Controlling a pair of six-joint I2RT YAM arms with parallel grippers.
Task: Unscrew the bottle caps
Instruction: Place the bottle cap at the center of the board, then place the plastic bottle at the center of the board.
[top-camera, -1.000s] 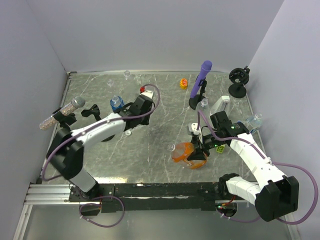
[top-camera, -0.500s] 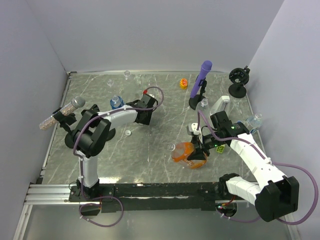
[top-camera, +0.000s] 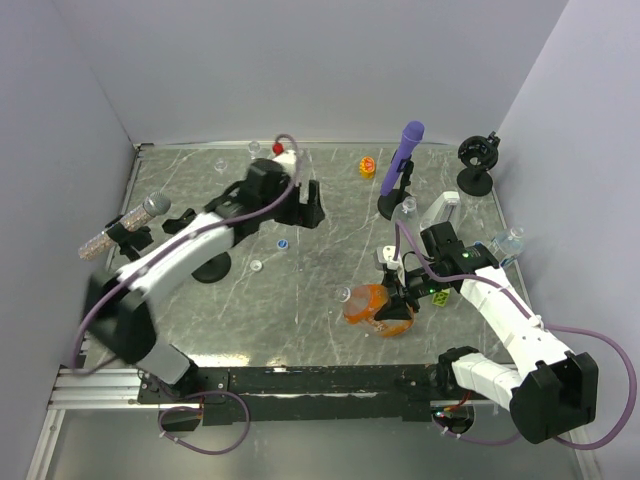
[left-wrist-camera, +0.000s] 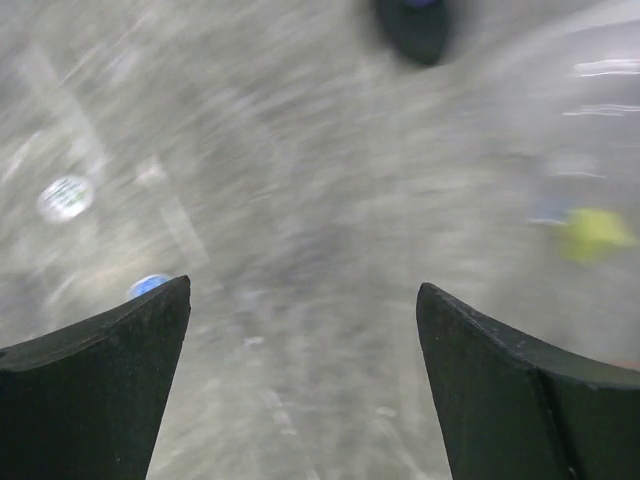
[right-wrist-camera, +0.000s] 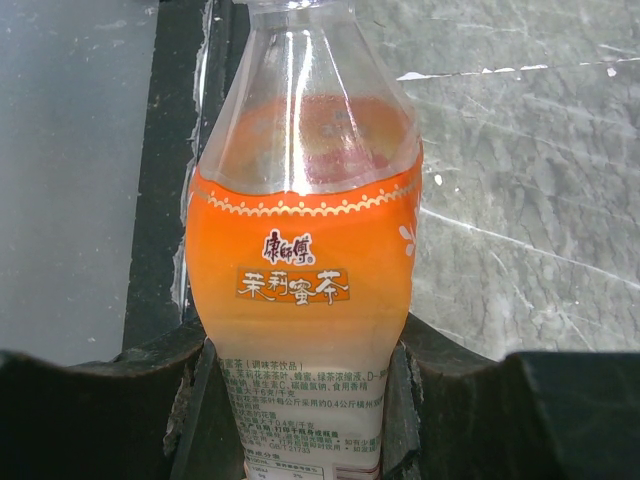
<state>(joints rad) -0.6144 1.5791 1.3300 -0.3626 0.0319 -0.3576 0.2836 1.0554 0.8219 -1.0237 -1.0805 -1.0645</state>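
My left gripper should grab the orange bottle by its neck (top-camera: 345, 295) next, so the bottle's base stays free and the bottle can be set upright.
My right gripper (top-camera: 398, 300) is shut on the orange bottle (top-camera: 368, 305), which lies on its side with its neck toward the left. The right wrist view shows its fingers (right-wrist-camera: 470, 385) pressed on both sides of the orange bottle (right-wrist-camera: 305, 220), and the cap end is cut off at the top. My left gripper (top-camera: 312, 205) hangs open and holds nothing over the far middle of the table. A blue cap (top-camera: 282, 242) and a white cap (top-camera: 257, 266) lie loose on the table. The left wrist view is blurred, with the blue cap (left-wrist-camera: 148, 285) beside the left finger (left-wrist-camera: 100, 390).
An orange-yellow block (top-camera: 367, 166) lies at the back. A purple stick on a black stand (top-camera: 403, 155) rises next to it. A clear bottle (top-camera: 510, 241) lies at the right edge. A black stand (top-camera: 478, 160) and a grey microphone (top-camera: 150, 207) stand at the sides.
My left gripper opened and its arm swung toward the far middle of the table. A blue cap now lies on the table where the gripper had been. The right arm held still.
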